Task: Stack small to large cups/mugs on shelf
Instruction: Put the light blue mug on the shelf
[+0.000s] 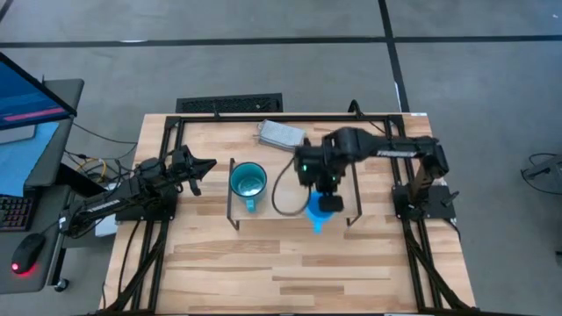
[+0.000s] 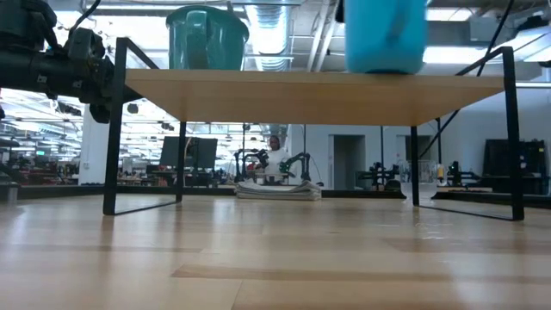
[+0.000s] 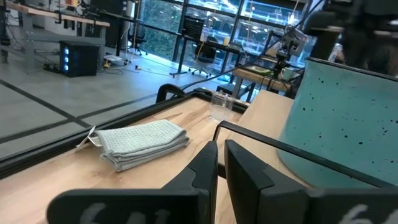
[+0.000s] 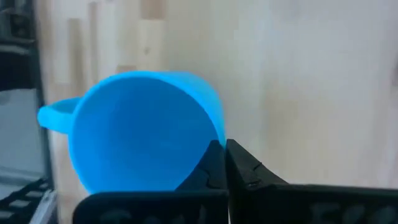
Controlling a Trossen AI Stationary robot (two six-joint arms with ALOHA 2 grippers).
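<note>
The blue mug (image 1: 320, 213) sticks out over the shelf's front edge (image 1: 297, 218), so my right gripper needs to move it toward the teal mug before letting go of it.
The light-wood shelf (image 1: 290, 219) stands mid-table on dark wire legs. The teal mug (image 1: 248, 182) stands upright on its left part and also shows in the low view (image 2: 207, 39). My right gripper (image 1: 327, 195) is shut on the bright blue mug (image 1: 320, 213) at the shelf's right part. The blue mug is upright in the low view (image 2: 385, 34), its handle (image 1: 318, 229) toward the near edge. My left gripper (image 1: 204, 166) is slightly open and empty, just left of the shelf, beside the teal mug. A clear cup (image 3: 220, 104) stands on the table beyond the cloth. My right gripper pinches the blue mug's wall at the rim (image 4: 214, 134), one finger inside the mug and one outside. The fingers come from above, pointing down, on the side away from the handle (image 4: 53, 116). The mug is upright, its bottom at the shelf board (image 2: 385, 72); whether it rests there I cannot tell.
A folded grey cloth (image 1: 281, 134) lies on the table behind the shelf and shows in the left wrist view (image 3: 140, 142). A black cable (image 1: 279, 189) loops over the shelf between the mugs. Bare wooden tabletop (image 1: 281, 272) lies in front of the shelf.
</note>
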